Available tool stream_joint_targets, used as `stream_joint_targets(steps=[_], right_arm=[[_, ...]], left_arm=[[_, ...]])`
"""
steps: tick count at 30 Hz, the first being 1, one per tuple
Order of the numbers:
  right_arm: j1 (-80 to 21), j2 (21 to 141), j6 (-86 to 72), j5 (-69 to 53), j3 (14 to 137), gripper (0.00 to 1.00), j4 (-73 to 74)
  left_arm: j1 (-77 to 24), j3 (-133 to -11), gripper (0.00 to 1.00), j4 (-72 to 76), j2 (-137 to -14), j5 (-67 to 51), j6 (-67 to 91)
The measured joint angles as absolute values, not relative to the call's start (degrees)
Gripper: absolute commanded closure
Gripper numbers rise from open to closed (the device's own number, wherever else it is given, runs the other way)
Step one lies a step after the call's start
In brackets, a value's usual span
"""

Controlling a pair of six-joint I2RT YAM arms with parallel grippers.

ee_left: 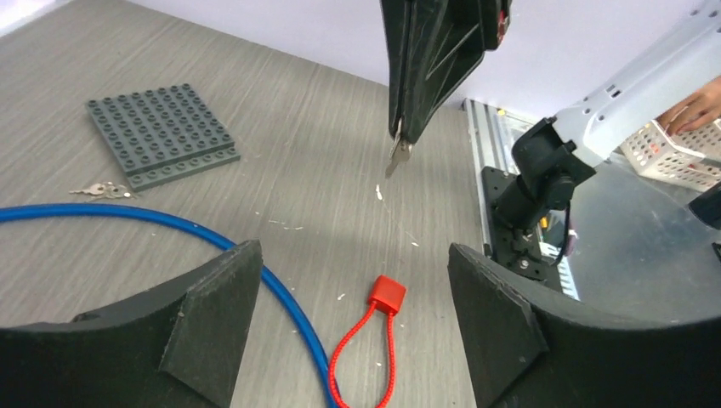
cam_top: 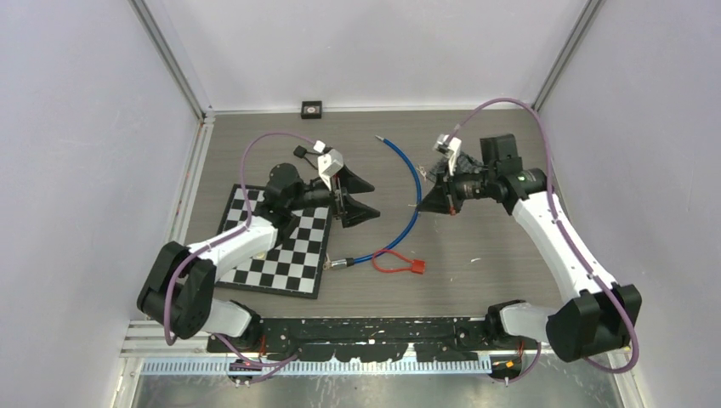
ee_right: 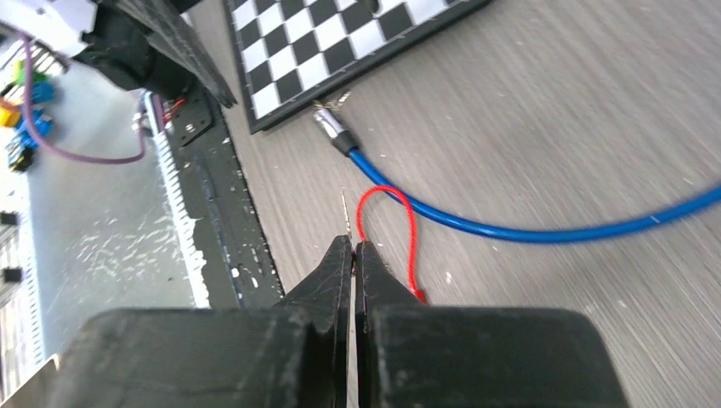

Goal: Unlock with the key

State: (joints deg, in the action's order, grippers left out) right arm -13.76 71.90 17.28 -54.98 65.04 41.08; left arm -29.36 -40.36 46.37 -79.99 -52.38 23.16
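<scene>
The left gripper grabs the red lock by its body's sides next, leaving its end opposite the cord free for the key (cam_top: 414, 205) to unlock it.
A small red lock (cam_top: 417, 267) with a red cord loop lies on the table, front centre. It also shows below my left gripper (ee_left: 354, 251), where the red lock (ee_left: 387, 293) sits between the wide-open fingers and well beneath them. My left gripper (cam_top: 367, 197) hovers open, left of centre. My right gripper (cam_top: 423, 204) is shut on the key (ee_left: 396, 158), whose thin silver blade sticks out past the tips. In the right wrist view the key (ee_right: 344, 209) points down beside the red loop (ee_right: 406, 229), with the right gripper (ee_right: 353, 244) above the table.
A blue cable (cam_top: 413, 183) curves across the middle, its metal end (ee_right: 333, 129) by the checkerboard (cam_top: 285, 246). A grey studded plate (ee_left: 161, 132) and spare keys (ee_left: 102, 189) lie farther off. A small black box (cam_top: 312, 108) sits at the back wall.
</scene>
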Motion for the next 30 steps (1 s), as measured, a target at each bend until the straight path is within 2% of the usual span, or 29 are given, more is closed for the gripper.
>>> stream_joint_targets(steps=[6,12,23,30], right_arm=[[-7.2,66.7,16.9,-50.1,64.6,1.0,43.3],[-1.1,63.6,14.6,-47.5,62.1,1.0,43.4],[4.7,63.6,12.8,-45.4,61.6,0.99,43.3],[5.2,63.6,12.8,-44.8,61.2,1.0,43.3]], left_arm=[[-31.1,-48.3,0.15,22.4,-79.3,-51.1,3.2],[-38.4,-52.6,0.13,3.4,-81.6,-46.2,-14.7],[-50.7,-67.3,0.12,-13.0,-99.3,-36.1,-32.3],[-57.0,-74.3,0.16,-20.3,-107.4,-30.3,-37.6]])
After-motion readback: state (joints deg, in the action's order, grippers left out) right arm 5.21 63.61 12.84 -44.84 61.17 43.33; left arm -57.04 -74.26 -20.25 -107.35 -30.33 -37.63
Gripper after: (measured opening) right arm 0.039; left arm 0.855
